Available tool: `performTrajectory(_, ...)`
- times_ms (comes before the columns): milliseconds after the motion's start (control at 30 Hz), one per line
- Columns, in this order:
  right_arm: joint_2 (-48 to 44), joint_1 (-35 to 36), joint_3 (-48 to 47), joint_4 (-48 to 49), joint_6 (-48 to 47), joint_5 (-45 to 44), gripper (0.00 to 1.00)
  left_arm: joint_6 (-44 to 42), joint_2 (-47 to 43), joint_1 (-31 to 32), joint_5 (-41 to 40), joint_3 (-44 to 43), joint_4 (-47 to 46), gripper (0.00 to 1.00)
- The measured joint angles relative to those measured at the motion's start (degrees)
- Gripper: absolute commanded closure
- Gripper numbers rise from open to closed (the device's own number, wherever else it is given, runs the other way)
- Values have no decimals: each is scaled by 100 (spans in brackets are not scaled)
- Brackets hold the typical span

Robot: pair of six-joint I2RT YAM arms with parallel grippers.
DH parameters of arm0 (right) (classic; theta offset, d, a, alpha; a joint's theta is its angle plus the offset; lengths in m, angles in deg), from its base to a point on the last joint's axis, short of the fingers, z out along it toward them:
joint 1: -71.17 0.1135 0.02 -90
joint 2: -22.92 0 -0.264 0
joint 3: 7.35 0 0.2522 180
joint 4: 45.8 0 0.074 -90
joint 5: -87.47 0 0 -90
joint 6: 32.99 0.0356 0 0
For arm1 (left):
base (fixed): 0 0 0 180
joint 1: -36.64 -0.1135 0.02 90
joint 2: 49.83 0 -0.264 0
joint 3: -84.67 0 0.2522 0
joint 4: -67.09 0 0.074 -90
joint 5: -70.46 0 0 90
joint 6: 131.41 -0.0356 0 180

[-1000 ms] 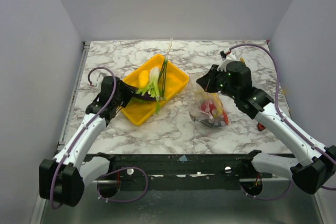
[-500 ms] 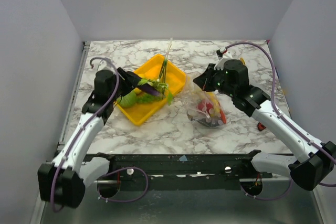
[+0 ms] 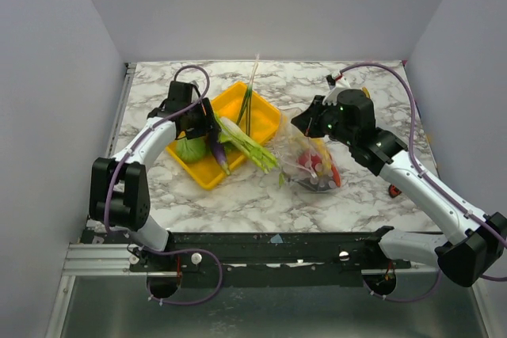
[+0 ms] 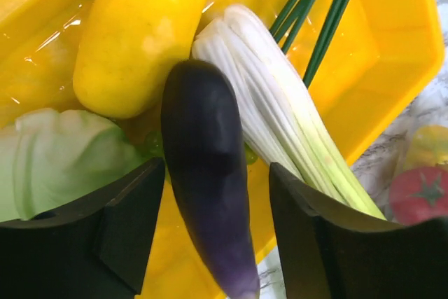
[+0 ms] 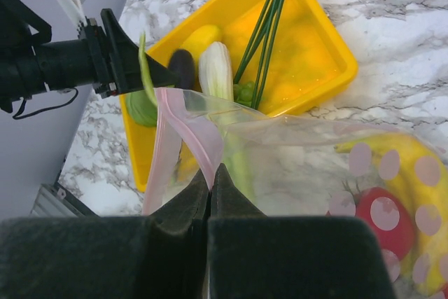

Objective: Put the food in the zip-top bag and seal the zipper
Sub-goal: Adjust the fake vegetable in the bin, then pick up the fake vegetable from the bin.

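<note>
My left gripper grabs the purple eggplant across its middle (image 3: 216, 147) next, so the narrow end stays free to enter the zip-top bag (image 3: 310, 160) first.
My left gripper (image 3: 207, 126) is open over the yellow tray (image 3: 268, 113), its jaws on either side of a purple eggplant (image 4: 206, 173) with a small gap on both sides. Beside the eggplant lie green-white leeks (image 4: 266, 103), a yellow fruit (image 4: 140, 33) and a green cabbage (image 4: 63, 159). In the top view the leeks (image 3: 249, 144) stick out over the tray's near edge toward the zip-top bag (image 3: 310, 160). My right gripper (image 5: 212, 173) is shut on the bag's pink zipper (image 5: 189, 127) and holds the mouth up. A red tomato (image 5: 381, 218) and a banana (image 5: 399, 152) lie inside the bag.
Thin dark green stalks (image 3: 247, 104) lie across the tray's far corner. A small red object (image 3: 394, 191) sits on the marble table by the right arm. Grey walls close in the left, right and back sides.
My left arm has swung up and to the right along the tray. The leeks have shifted toward the bag, and now stick out over the tray's near edge, while the eggplant has turned but still lies in the tray. The right gripper keeps holding the zipper.
</note>
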Motion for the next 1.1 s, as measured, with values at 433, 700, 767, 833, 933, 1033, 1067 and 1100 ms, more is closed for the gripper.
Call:
performTrajectory(433,61,0,0,-13,-2,-50,99,-544,17,-11,-127,-334,776,21)
performTrajectory(700,61,0,0,-9,2,-50,99,-542,-210,444,-586,-70,1045,21)
performTrajectory(767,61,0,0,-11,2,-50,99,-538,83,619,-800,-166,1211,23)
performTrajectory(833,61,0,0,-13,2,-50,99,-507,391,684,-949,-291,1360,36)
performTrajectory(933,59,0,0,-15,2,-55,99,-509,599,699,-1115,-422,1488,61)
performTrajectory(1033,59,0,0,-17,2,-57,99,-542,629,686,-1239,-492,1633,81)
performTrajectory(1067,59,0,0,-17,2,-57,99,-551,629,675,-1272,-511,1657,85)
performTrajectory(1100,57,0,0,-17,2,-57,99,-568,625,664,-1290,-533,1668,89)
